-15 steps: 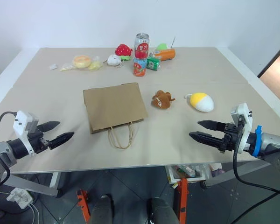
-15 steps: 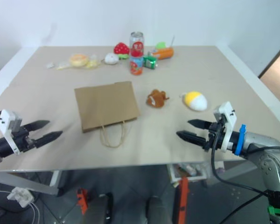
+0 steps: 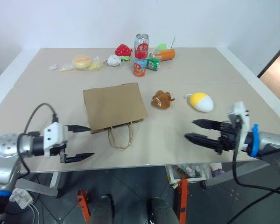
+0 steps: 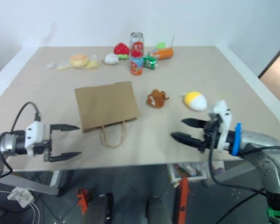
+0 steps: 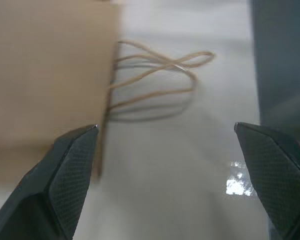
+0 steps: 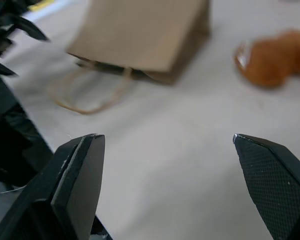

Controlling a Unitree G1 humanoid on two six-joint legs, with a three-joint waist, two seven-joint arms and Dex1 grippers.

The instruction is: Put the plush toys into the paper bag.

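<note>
Next, my left gripper grabs the paper bag by its tan cord handle (image 3: 122, 147), so the paper bag's opening (image 3: 119, 126) stays free for the plush toys.
The brown paper bag (image 3: 114, 107) lies flat in the middle of the table, its cord handles (image 3: 121, 136) toward the front edge. A brown furry plush toy (image 3: 162, 99) sits just right of the bag, and the yellow and white egg-shaped plush toy (image 3: 200, 101) lies further right. My left gripper (image 3: 84, 142) is open near the front edge, pointing right at the bag's front left corner and handles (image 5: 157, 70). My right gripper (image 3: 192, 129) is open at the front right, pointing left, a short way in front of the egg toy. Both hold nothing.
At the back of the table stand two drink cans (image 3: 141, 45), a red strawberry toy (image 3: 123, 49), a small white round toy (image 3: 114, 60), a green can (image 3: 153, 63), an orange item (image 3: 164, 54) and wrapped yellow food (image 3: 81, 61). The table's front edge (image 3: 130, 165) runs just below both grippers.
My left arm has swung in to the right, its gripper now pointing at the bag's handles and turned so the fingers stand one above the other. My right gripper has shifted slightly left.
</note>
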